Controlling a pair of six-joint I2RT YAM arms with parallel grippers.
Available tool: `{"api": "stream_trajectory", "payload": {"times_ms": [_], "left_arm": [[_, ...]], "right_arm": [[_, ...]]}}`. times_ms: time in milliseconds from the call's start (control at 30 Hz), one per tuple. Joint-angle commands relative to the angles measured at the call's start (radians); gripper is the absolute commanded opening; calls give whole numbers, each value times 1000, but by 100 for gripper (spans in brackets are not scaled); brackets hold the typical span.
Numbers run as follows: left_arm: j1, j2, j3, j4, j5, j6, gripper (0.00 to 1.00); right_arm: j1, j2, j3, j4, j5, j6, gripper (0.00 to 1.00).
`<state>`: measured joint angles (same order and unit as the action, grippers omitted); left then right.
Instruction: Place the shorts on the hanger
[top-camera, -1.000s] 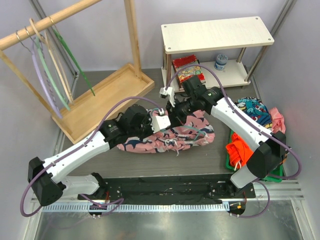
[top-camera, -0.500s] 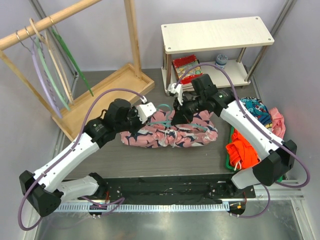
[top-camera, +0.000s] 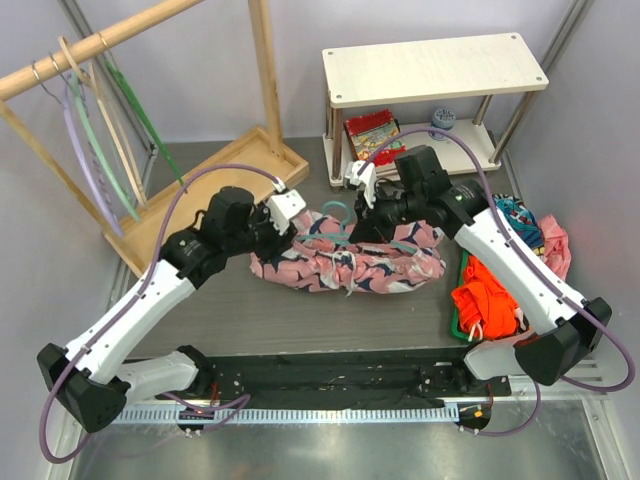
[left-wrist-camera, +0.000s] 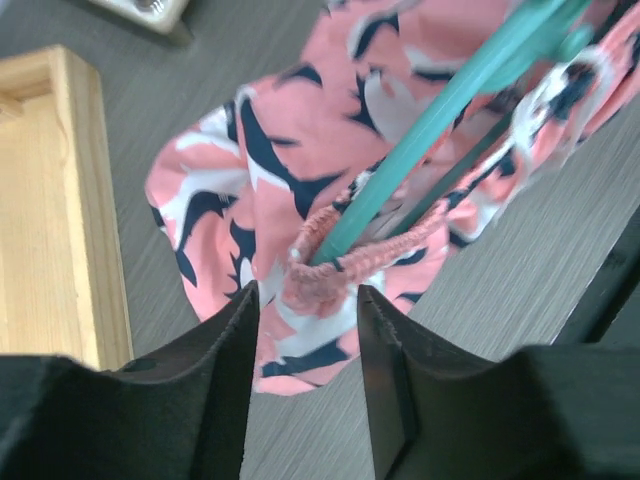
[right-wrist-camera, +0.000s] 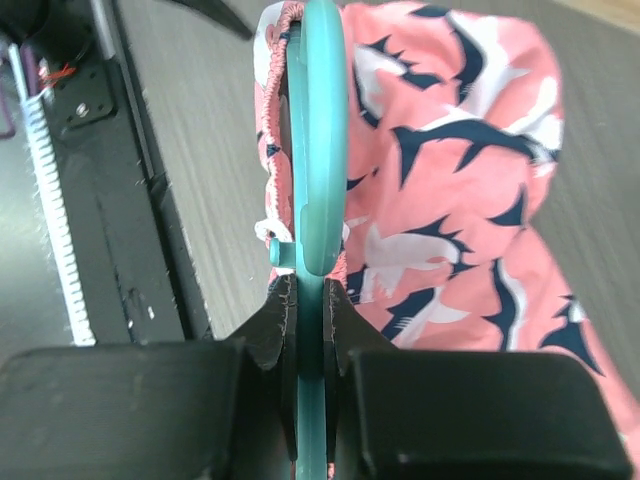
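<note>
My left gripper is to grab the teal hanger's arm where it enters the bunched waistband next. The hook will then stay free to hang the shorts.
The pink shorts with navy and white shark shapes lie bunched in the middle of the table. The teal hanger runs through their waistband. My right gripper is shut on the hanger's bar in the right wrist view, with the shorts draped to its right. My left gripper is open at the shorts' left end. In the left wrist view its jaws stand apart just short of the bunched waistband, where the hanger enters the cloth.
A wooden rack with several other hangers stands at the back left on a wooden base. A white shelf stands at the back right. A green bin holding an orange garment and a turquoise cloth are at right.
Both grippers have moved back and up. The right one carried the hanger rightward and the shorts shifted with it. The left gripper has drawn away to the shorts' left end.
</note>
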<state>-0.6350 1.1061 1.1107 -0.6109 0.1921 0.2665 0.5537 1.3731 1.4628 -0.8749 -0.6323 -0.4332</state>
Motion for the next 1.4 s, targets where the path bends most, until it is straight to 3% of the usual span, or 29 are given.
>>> {"api": "stream_trajectory", "payload": {"times_ms": [0, 200, 333, 500, 600, 833, 1033, 1367], "left_arm": [[8, -23, 171, 22, 21, -79, 48], [8, 41, 381, -4, 7, -199, 59], [8, 54, 425, 37, 46, -340, 67], [6, 64, 442, 112, 78, -554, 65], [-12, 58, 422, 158, 66, -590, 61], [-45, 57, 370, 249, 32, -711, 58], [-54, 86, 359, 258, 0, -799, 55], [-54, 115, 362, 266, -89, -897, 47]], "right_arm": [[-17, -34, 131, 97, 139, 103, 1], [-37, 33, 304, 149, 243, 295, 1], [-37, 95, 384, 206, 224, 431, 1], [1, 149, 452, 303, 269, 646, 1], [57, 179, 484, 335, 333, 692, 1], [163, 218, 501, 473, 529, 748, 1], [186, 300, 603, 496, 551, 810, 1], [230, 308, 605, 533, 594, 823, 1]]}}
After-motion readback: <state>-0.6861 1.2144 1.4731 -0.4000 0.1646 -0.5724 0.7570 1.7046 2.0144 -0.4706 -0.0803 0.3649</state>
